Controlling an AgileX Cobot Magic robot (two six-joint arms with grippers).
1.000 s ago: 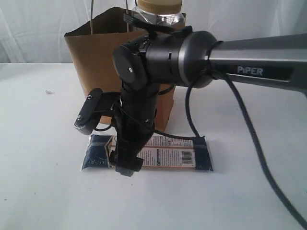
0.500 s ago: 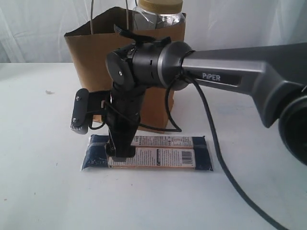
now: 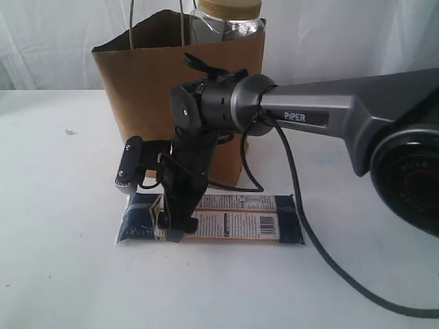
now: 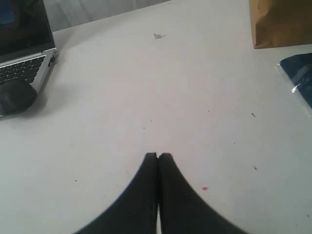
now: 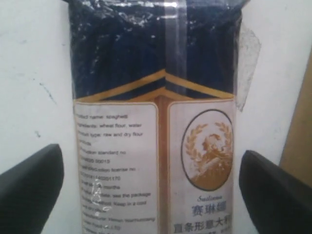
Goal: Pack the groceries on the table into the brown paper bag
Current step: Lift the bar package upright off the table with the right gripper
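The navy-orange packet (image 3: pixel 260 221) needs to go into the brown paper bag, so my right gripper should next grab it by its labelled section (image 3: pixel 171 223) beside the navy end.
The long navy-orange packet (image 3: pixel 260 221) lies flat on the white table (image 3: pixel 62 274) in front of the brown paper bag (image 3: pixel 137 89). My right gripper (image 3: pixel 175 229) points down onto the packet's left part. In the right wrist view it is open (image 5: pixel 153 192), its fingers (image 5: pixel 29 187) on either side of the packet (image 5: pixel 156 122), and contact cannot be told. A clear jar with a mustard-yellow lid (image 3: pixel 226 17) rises above the bag's rim. My left gripper (image 4: pixel 158 156) is shut and empty over bare table (image 4: pixel 195 87), with the packet's end (image 4: pixel 300 80) and the bag's corner (image 4: pixel 282 22) beyond it.
A laptop (image 4: pixel 22 53) and a dark mouse (image 4: pixel 14 95) sit at the table's edge in the left wrist view. The right arm's black cable (image 3: pixel 309 233) trails over the table to the right of the packet. A white curtain (image 3: pixel 343 34) hangs behind.
The right arm has shifted back and settled a little lower, its gripper staying over the packet's left part. Its jaws stay open. The packet and bag have not moved.
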